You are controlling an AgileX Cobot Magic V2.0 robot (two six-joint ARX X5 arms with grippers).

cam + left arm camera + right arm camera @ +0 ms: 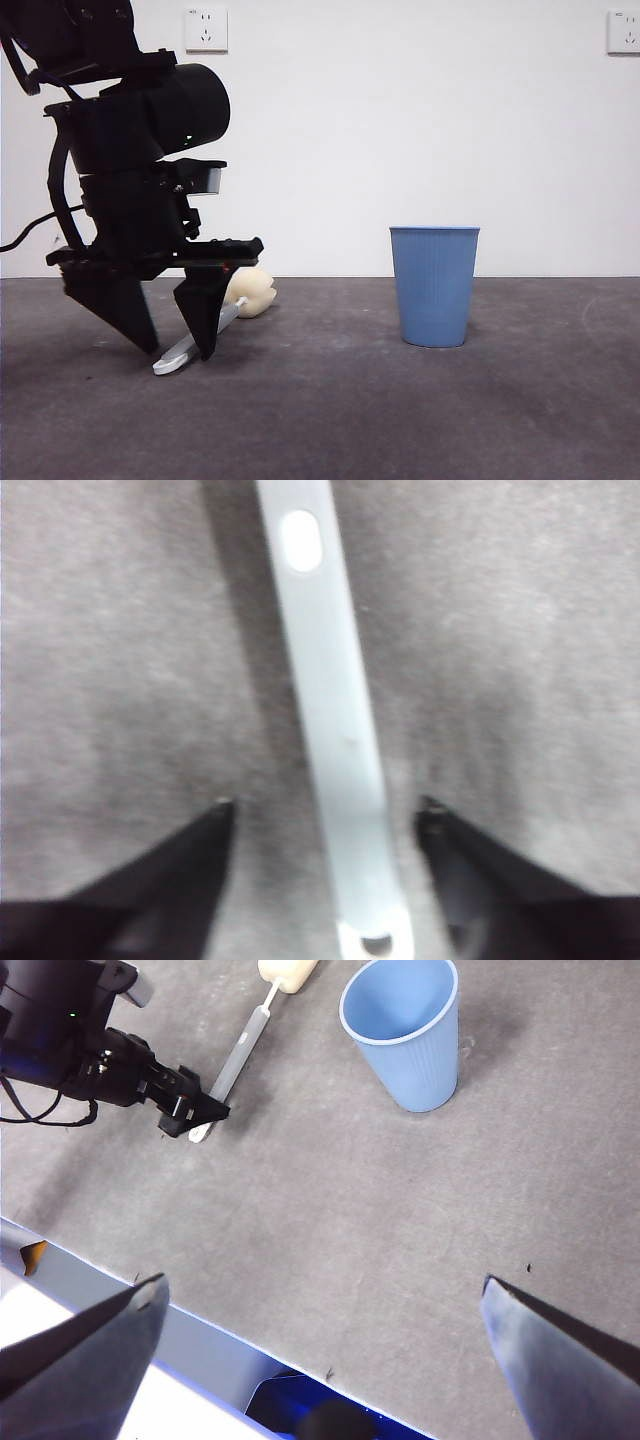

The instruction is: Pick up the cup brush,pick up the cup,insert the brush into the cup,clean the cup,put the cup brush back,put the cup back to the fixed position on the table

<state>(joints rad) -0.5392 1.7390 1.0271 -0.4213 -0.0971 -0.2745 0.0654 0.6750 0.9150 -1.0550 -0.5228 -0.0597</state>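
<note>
The left gripper grabs the cup brush by its grey handle's end (178, 352) next, to clean inside the cup (434, 285).
The cup brush (205, 340) lies flat on the table (350, 420), its cream sponge head (250, 291) toward the wall and its grey handle (330, 700) toward the front. My left gripper (180, 345) stands open low over the handle's end, one jaw on each side of it, touching nothing that I can see. The right wrist view shows the same: left gripper (195, 1115) astride the brush (245, 1045). The blue ribbed cup (434, 285) stands upright to the right, empty (405, 1030). My right gripper (320, 1305) hangs open, high above the table's front edge.
A white wall with two sockets (206, 29) backs the table. The table's near edge and a light-blue frame (190, 1345) show below the right gripper. Bare table lies between brush and cup.
</note>
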